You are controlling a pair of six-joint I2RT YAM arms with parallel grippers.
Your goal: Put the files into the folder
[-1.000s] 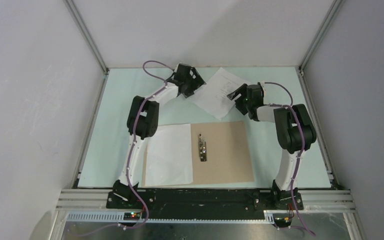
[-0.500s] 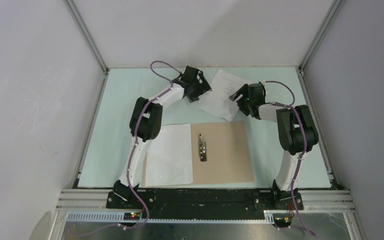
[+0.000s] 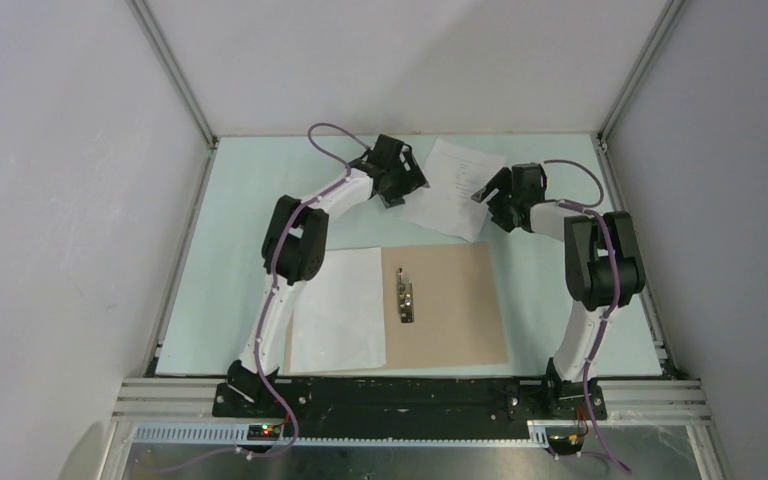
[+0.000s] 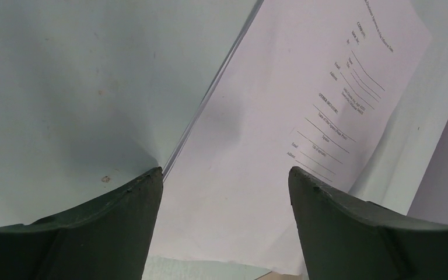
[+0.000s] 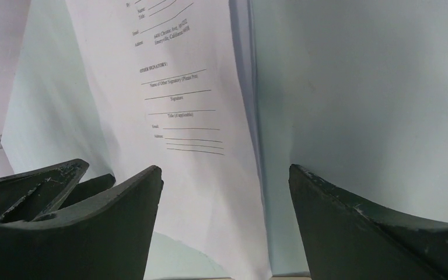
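The printed sheet (image 3: 450, 188) has its long edge under the right gripper, so the robot should next pinch it there with that gripper. The opposite edge then stays free to meet the folder's clip.
The printed sheet (image 3: 450, 188) lies tilted on the pale green table at the back centre. It shows in the left wrist view (image 4: 291, 116) and in the right wrist view (image 5: 175, 99). My left gripper (image 3: 403, 190) is open over the sheet's left edge. My right gripper (image 3: 487, 192) is open over its right edge. Neither holds anything. The tan folder (image 3: 460, 300) lies open in front, its metal clip (image 3: 405, 295) on the spine. The blank sheet (image 3: 338, 310) lies on the folder's left half.
Grey walls and aluminium posts (image 3: 175, 75) close in the table on the left, back and right. The black rail (image 3: 390, 395) with the arm bases runs along the near edge.
My left gripper moved right onto the printed sheet's left edge. My right gripper moved right to the sheet's right edge. The printed sheet has turned and lies straighter; the blank sheet and the folder have not moved.
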